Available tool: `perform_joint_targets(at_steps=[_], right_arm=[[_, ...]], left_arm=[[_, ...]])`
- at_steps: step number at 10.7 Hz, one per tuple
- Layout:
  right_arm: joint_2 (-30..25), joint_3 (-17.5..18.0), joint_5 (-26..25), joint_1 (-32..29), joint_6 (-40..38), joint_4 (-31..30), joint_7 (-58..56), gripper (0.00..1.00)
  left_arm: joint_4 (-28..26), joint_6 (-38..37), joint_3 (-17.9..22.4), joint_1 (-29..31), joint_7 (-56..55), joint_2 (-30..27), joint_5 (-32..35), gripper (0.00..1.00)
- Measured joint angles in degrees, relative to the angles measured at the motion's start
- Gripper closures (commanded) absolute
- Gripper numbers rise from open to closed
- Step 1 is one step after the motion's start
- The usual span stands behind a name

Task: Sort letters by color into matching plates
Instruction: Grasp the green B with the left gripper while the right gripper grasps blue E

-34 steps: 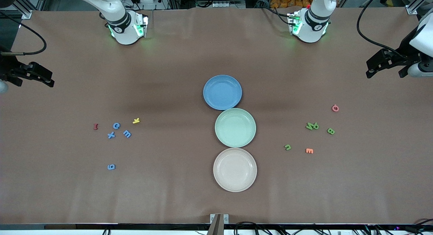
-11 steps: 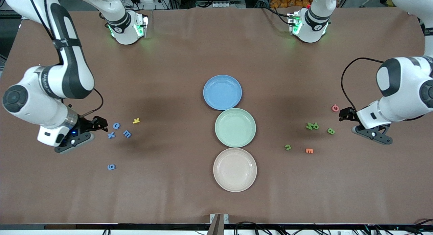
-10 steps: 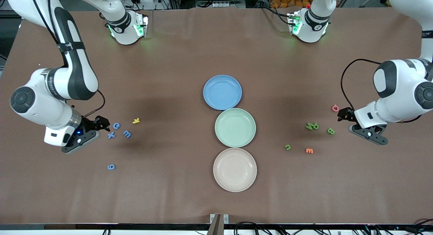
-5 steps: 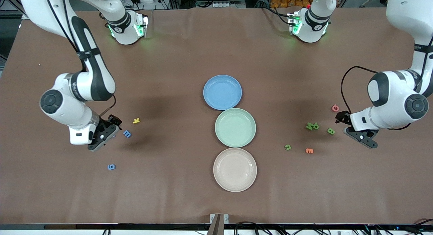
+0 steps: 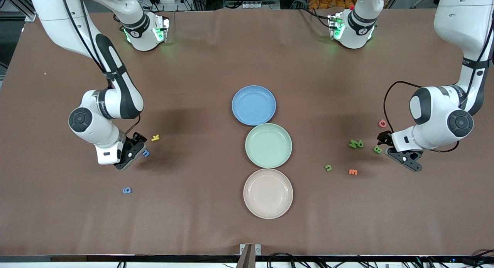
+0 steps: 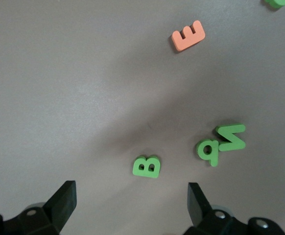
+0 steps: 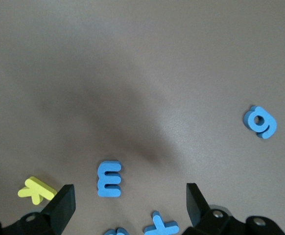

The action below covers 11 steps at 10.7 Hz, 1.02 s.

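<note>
The right gripper's fingers don't reach the blue E yet, so they would miss it if they closed now. The right gripper needs to move down about 5 cm first and then close on the E.
The blue plate (image 5: pixel 253 105) and the mint green plate (image 5: pixel 268 145) lie mid-table, both bare. My right gripper (image 5: pixel 136 144) (image 7: pixel 130 203) hangs open over the blue letters. Below it lie a blue E (image 7: pixel 109 179) (image 5: pixel 145 153), a blue X (image 7: pixel 161 228) and the edge of another blue letter (image 7: pixel 115 232). A blue 9 (image 5: pixel 127 190) (image 7: pixel 260 121) lies apart, nearer the front camera. My left gripper (image 5: pixel 386 140) (image 6: pixel 131 196) is open just beside the green B (image 5: pixel 377 149) (image 6: pixel 147 167). Green P (image 6: pixel 208 149) and N (image 6: pixel 232 137) touch each other; a fourth green letter (image 5: pixel 328 168) lies nearer the plates.
A cream-white plate (image 5: pixel 268 193) sits nearest the front camera, touching the green plate. A yellow K (image 5: pixel 155 137) lies by the blue letters. A pink piece (image 5: pixel 382 123) and an orange E (image 5: pixel 352 172) lie among the green ones.
Both arms have swung in toward the table's middle. The right gripper now covers the blue X and its neighbour in the front view. The left gripper has come up beside the green B.
</note>
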Motion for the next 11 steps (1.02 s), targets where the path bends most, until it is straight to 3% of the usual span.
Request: perform_joint_targets(at_steps=[6, 11], right_arm=[[2.82, -0.04, 0.00, -0.31, 4.28, -0.60, -2.44, 0.00], [3.37, 0.09, -0.05, -0.18, 5.61, -0.62, -3.02, 0.00]], left_arm=[[-5.26, 8.29, 0.02, 0.03, 0.21, 1.47, 0.03, 0.00], [-6.63, 11.72, 0.03, 0.09, 0.21, 2.94, 0.04, 0.09]])
